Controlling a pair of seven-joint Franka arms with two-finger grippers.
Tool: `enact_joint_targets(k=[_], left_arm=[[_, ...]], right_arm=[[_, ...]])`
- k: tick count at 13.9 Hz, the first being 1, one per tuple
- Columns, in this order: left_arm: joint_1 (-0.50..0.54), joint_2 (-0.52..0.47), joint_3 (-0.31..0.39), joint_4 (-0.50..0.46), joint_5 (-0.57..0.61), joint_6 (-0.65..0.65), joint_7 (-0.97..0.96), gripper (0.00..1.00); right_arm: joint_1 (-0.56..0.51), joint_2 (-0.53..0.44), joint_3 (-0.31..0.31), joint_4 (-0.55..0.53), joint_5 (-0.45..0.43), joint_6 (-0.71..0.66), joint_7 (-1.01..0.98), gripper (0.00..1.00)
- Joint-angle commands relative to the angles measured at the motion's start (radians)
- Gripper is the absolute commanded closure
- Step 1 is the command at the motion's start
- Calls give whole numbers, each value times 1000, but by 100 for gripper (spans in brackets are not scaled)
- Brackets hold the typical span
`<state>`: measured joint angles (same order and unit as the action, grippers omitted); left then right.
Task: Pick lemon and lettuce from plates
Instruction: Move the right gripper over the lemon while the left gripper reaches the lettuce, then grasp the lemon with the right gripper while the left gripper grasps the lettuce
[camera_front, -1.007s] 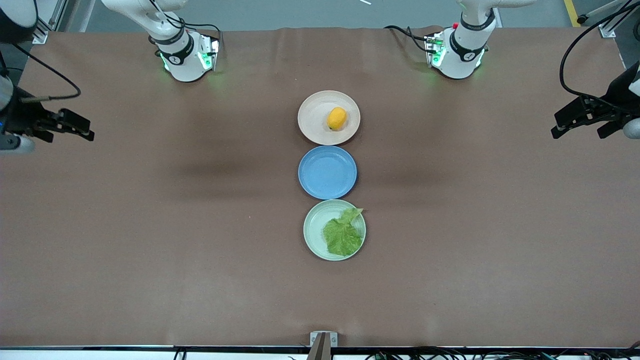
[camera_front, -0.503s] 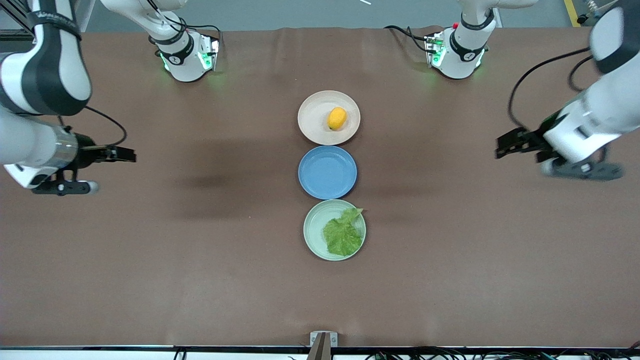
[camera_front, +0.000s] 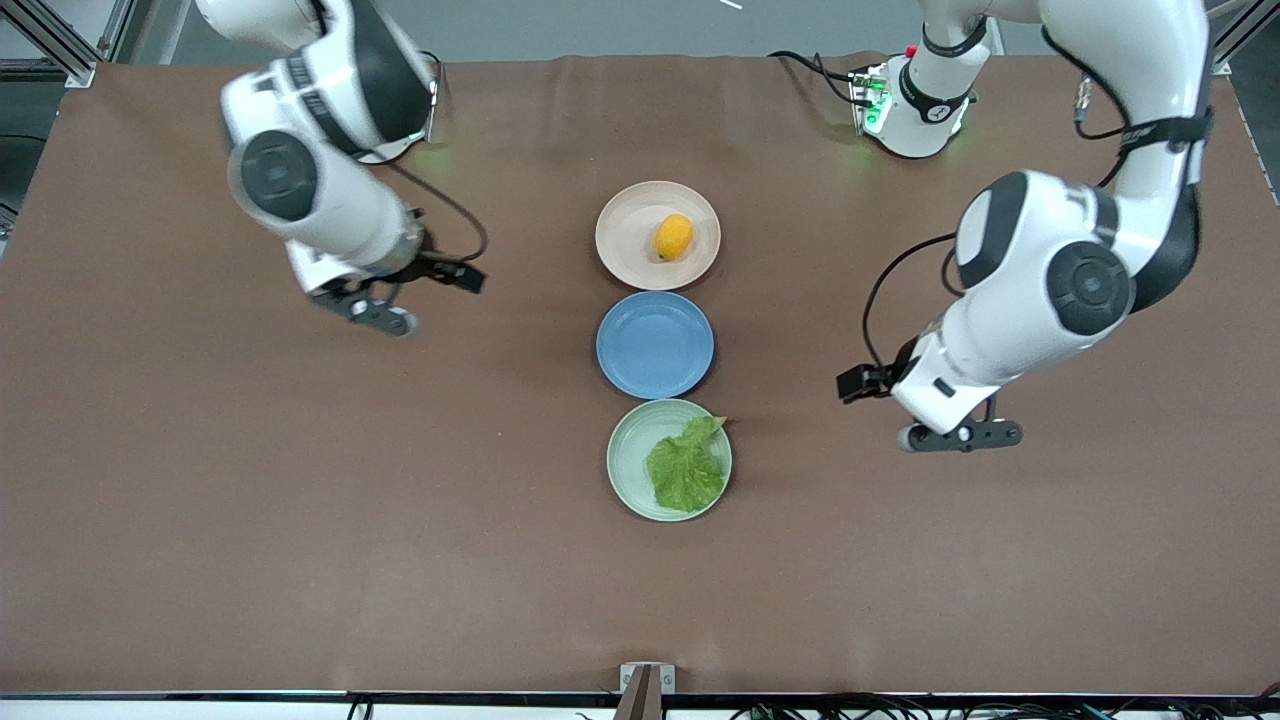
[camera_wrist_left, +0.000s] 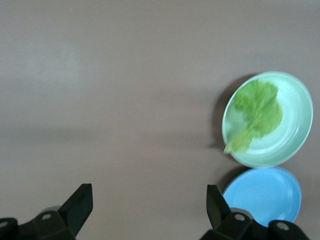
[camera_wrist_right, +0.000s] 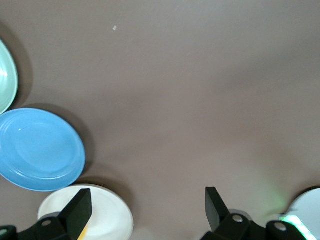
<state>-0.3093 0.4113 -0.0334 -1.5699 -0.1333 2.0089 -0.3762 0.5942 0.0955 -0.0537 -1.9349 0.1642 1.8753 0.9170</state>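
Next, my right gripper grabs the lemon by its rounded middle (camera_front: 673, 238), to pick it from the beige-pink plate (camera_front: 625, 240).
The lemon (camera_front: 674, 237) lies on the beige-pink plate (camera_front: 625, 240), the plate farthest from the front camera. The lettuce (camera_front: 686, 466) lies on the mint green plate (camera_front: 626, 455), the nearest plate. My right gripper (camera_front: 462, 274) is open and empty over bare table, toward the right arm's end from the beige-pink plate. My left gripper (camera_front: 852, 384) is open and empty over bare table, toward the left arm's end from the mint plate. The left wrist view shows its gripper (camera_wrist_left: 148, 207), the lettuce (camera_wrist_left: 257, 111) and the mint plate (camera_wrist_left: 297, 135). The right wrist view shows its gripper (camera_wrist_right: 148, 210) and the beige-pink plate (camera_wrist_right: 110, 220).
An empty blue plate (camera_front: 655, 344) sits between the two task plates; it also shows in the left wrist view (camera_wrist_left: 265, 195) and the right wrist view (camera_wrist_right: 40, 150). The arm bases (camera_front: 915, 100) stand along the edge farthest from the camera. Brown table surface (camera_front: 300, 500) surrounds the plates.
Both arms have swung in from the table's ends toward the row of plates. The lemon, lettuce and plates have not moved.
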Motion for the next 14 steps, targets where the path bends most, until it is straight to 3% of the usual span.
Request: enact_joint_targets(k=[1, 3, 6, 8, 12, 14], left_arm=[[-51, 67, 7, 24, -12, 97, -87, 0], [-59, 113, 6, 25, -14, 183, -121, 0], [-97, 205, 4, 27, -19, 347, -135, 0], [-103, 251, -13, 37, -26, 447, -228, 0], [-139, 305, -33, 83, -34, 496, -357, 0], [-140, 334, -60, 90, -45, 537, -384, 0]], right_arm=[[218, -13, -17, -162, 9, 237, 246, 0], [350, 97, -17, -167, 1, 388, 411, 0], [450, 209, -18, -156, -2, 539, 526, 0], [504, 280, -21, -113, -8, 556, 569, 0], [541, 374, -20, -23, -112, 559, 700, 0], [556, 408, -21, 8, -115, 562, 709, 0]])
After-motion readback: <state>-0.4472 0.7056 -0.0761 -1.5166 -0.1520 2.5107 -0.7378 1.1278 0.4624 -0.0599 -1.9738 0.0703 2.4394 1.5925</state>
